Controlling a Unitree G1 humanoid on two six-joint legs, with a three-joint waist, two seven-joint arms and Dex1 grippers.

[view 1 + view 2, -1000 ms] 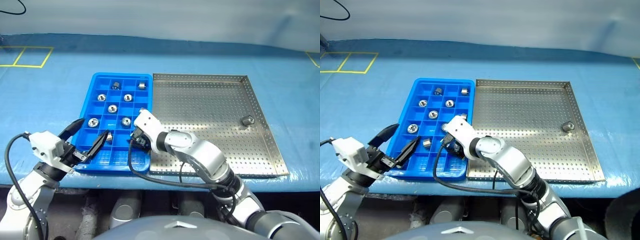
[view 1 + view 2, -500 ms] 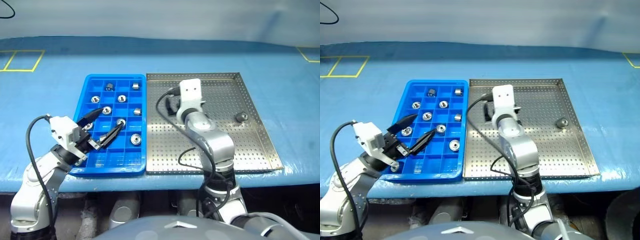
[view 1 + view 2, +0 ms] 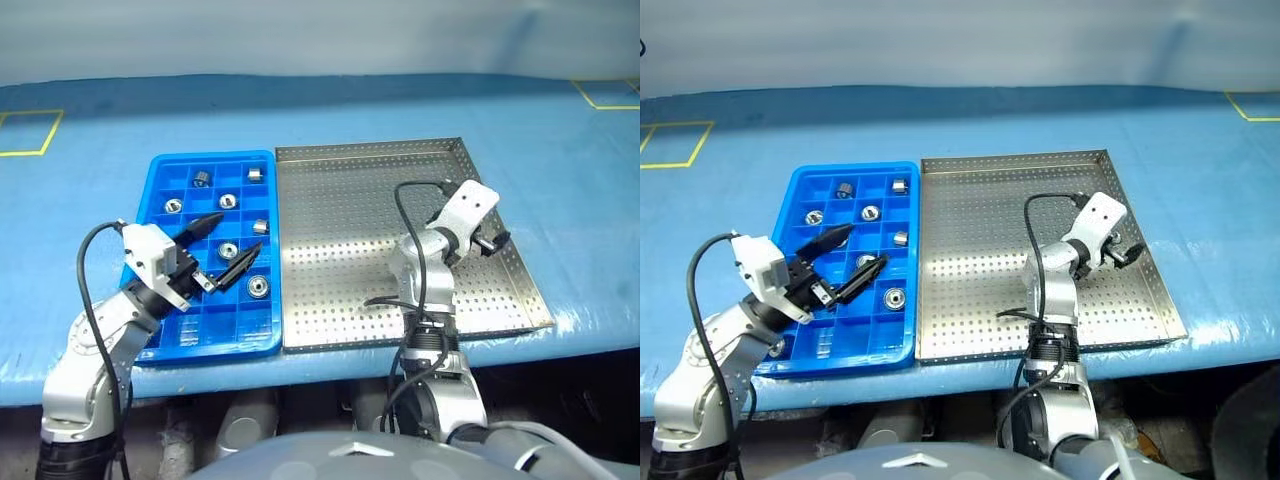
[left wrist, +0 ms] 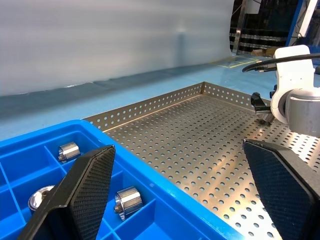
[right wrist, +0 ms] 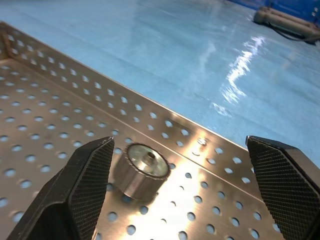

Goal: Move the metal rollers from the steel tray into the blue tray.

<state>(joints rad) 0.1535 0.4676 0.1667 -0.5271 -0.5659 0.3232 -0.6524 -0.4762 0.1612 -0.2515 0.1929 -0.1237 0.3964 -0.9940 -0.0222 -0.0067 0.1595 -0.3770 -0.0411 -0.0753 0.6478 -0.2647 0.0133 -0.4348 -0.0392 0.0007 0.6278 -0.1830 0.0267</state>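
The roller [image 5: 141, 172] lies below and beyond my right gripper's fingers on the steel tray [image 5: 60, 125], so it is too early to close. Next I should move about 4 cm across toward the roller and about 2 cm down, then close on it.
The steel tray [image 3: 340, 250] lies right of the blue tray [image 3: 225, 320], rims touching. One metal roller [image 5: 142, 170] stands on its end near the steel tray's right rim. My right gripper [image 5: 177, 145] is open above and short of it, not touching. That same gripper [image 3: 490, 243] hangs low over the tray's right edge. Several rollers sit in the blue tray's cells, such as one [image 3: 259, 287] near the front and another [image 3: 201, 179] at the back. My left gripper [image 3: 235, 238] hovers open above the blue tray's middle, holding nothing.
A blue table covering [image 3: 560, 150] lies under both trays, with yellow tape marks [image 3: 20, 130] at the far left and far right. The table's front edge runs just below the trays. A black cable [image 3: 405, 205] loops above the right arm.
My right arm has swung from the blue tray across the steel tray to its right rim and turned, its jaws opening wide. The left gripper edged right over the blue tray. The camera shifted.
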